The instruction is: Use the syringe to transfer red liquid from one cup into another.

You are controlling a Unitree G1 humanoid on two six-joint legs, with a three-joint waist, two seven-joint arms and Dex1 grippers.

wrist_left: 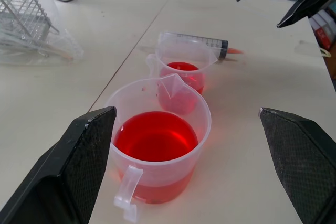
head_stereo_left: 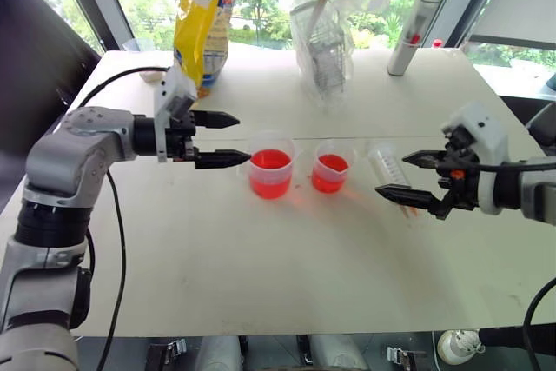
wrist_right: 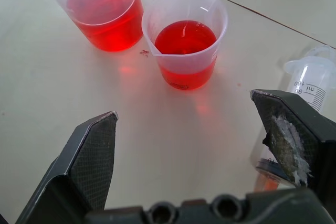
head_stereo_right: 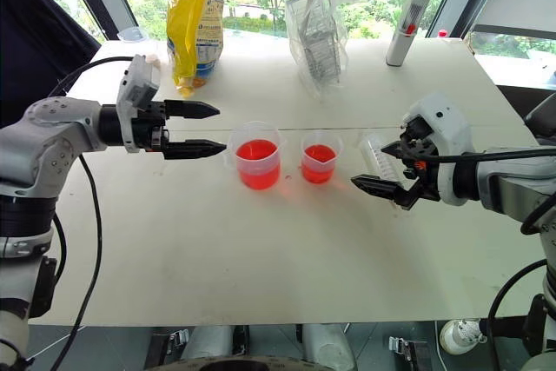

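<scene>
The syringe is lying flat from its flared rim to its orange tip, so the robot's right gripper will grip it by its graduated body [head_stereo_left: 391, 171] next.
The larger handled cup [head_stereo_left: 270, 182] and the smaller handled cup [head_stereo_left: 331, 182] stand side by side mid-table, each holding red liquid [wrist_left: 156, 136]. The clear syringe [head_stereo_left: 387, 162] lies flat on the table just right of the smaller cup, its orange tip [wrist_left: 234, 51] pointing away from the cups. My left gripper [head_stereo_left: 241, 138] hovers open just left of the larger cup, fingers level and pointing at it, holding nothing. My right gripper [head_stereo_left: 391, 174] is open above the syringe's near end, empty; in the right wrist view one finger [wrist_right: 294, 129] hides part of the syringe [wrist_right: 311, 78].
At the table's far side stand a yellow snack bag [head_stereo_left: 201, 19], a clear plastic bag holding a wire rack [head_stereo_left: 328, 41] and a grey-white tube with a red spot [head_stereo_left: 412, 34]. A black cable [head_stereo_left: 117, 241] trails over the left edge. The near half of the table [head_stereo_left: 287, 275] is bare.
</scene>
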